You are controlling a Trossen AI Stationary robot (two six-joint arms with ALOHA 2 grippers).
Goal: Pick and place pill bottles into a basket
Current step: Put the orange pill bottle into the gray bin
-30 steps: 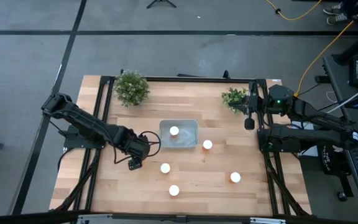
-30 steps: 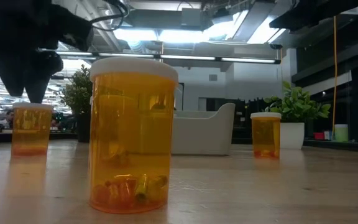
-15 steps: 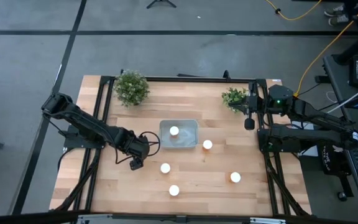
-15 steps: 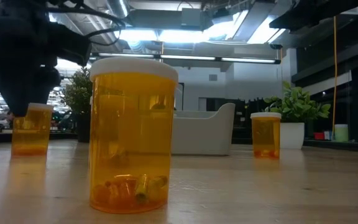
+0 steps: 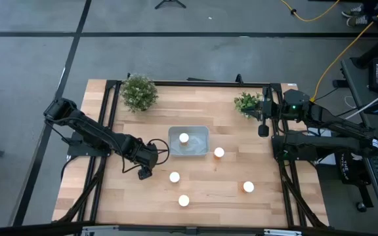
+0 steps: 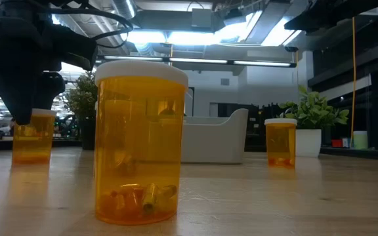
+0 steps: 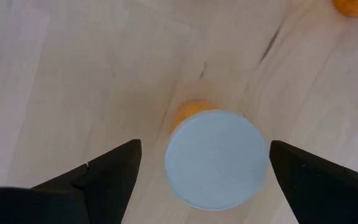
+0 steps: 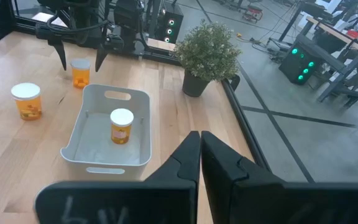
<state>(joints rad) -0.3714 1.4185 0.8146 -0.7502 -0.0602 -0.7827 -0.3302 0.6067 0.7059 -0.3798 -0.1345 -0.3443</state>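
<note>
My left gripper grabs the pill bottle by its white-capped end (image 7: 217, 160) next, to lift it across into the basket.
My left gripper (image 5: 143, 172) hangs open over the table's left middle. In the left wrist view its fingers (image 7: 104, 177) stand on either side of a white-capped amber pill bottle (image 7: 216, 158) without touching it. The right wrist view shows that same bottle (image 8: 79, 73) standing between the left gripper's fingers. The pale basket (image 5: 201, 147) sits mid-table with one bottle (image 5: 184, 137) upright inside. Other pill bottles stand loose to its right (image 5: 219, 152), in front of it (image 5: 174, 177), near the front edge (image 5: 184, 200) and at the front right (image 5: 248, 187). My right gripper (image 5: 262, 130) waits shut at the right rear.
Two green potted plants stand at the back, one left (image 5: 138, 92) and one right (image 5: 247, 103) beside the right arm. The black frame rails (image 5: 104, 157) run along both sides of the wooden table (image 5: 222, 210).
The left gripper has come down over the bottle on the left; in the low view its dark fingers now reach the cap. The right arm has not moved.
</note>
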